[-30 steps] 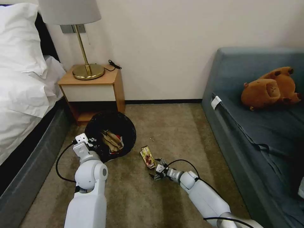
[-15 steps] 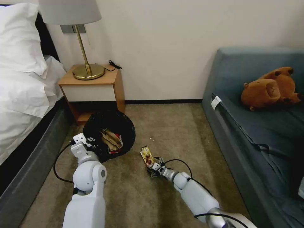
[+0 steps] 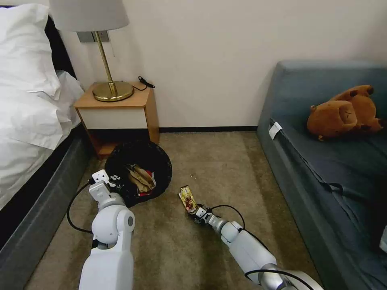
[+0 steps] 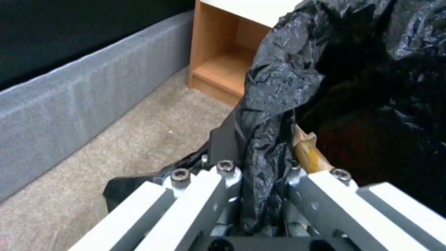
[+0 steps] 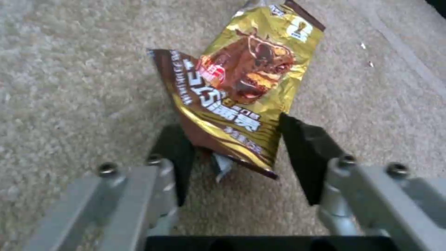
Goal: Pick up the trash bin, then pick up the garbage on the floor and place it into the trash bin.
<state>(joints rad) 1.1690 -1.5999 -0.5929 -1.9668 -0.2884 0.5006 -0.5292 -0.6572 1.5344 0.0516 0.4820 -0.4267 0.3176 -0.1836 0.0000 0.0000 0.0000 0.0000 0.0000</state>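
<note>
I need to grab the raised brown end of the snack wrapper [image 3: 188, 199] next with my right gripper, because the golden end of the wrapper is flat on the carpet.
The trash bin [image 3: 161, 167], lined with a crinkly black bag [image 4: 288, 76], hangs tilted in front of the nightstand. My left gripper [image 3: 114, 182] [image 4: 262, 157] is shut on the bag-covered rim at the bin's near left side. Crumpled tan paper [image 3: 139, 177] and a red-white packet [image 3: 150, 176] lie inside. A yellow-brown snack wrapper [image 3: 188, 199] [image 5: 241, 90] lies on the carpet right of the bin. My right gripper [image 3: 198, 212] [image 5: 235, 139] is low at the wrapper's near end, open, one finger on each side of it.
A wooden nightstand [image 3: 117, 108] with a brass lamp [image 3: 109, 86] stands against the wall behind the bin. The bed [image 3: 28, 121] runs along the left. A grey-blue sofa [image 3: 322, 161] with a brown plush toy [image 3: 342, 112] borders the right. Bare carpet [image 3: 225, 161] lies between them.
My right gripper has come down until its fingers straddle the wrapper's near end. The left arm and the bin have shifted slightly left.
</note>
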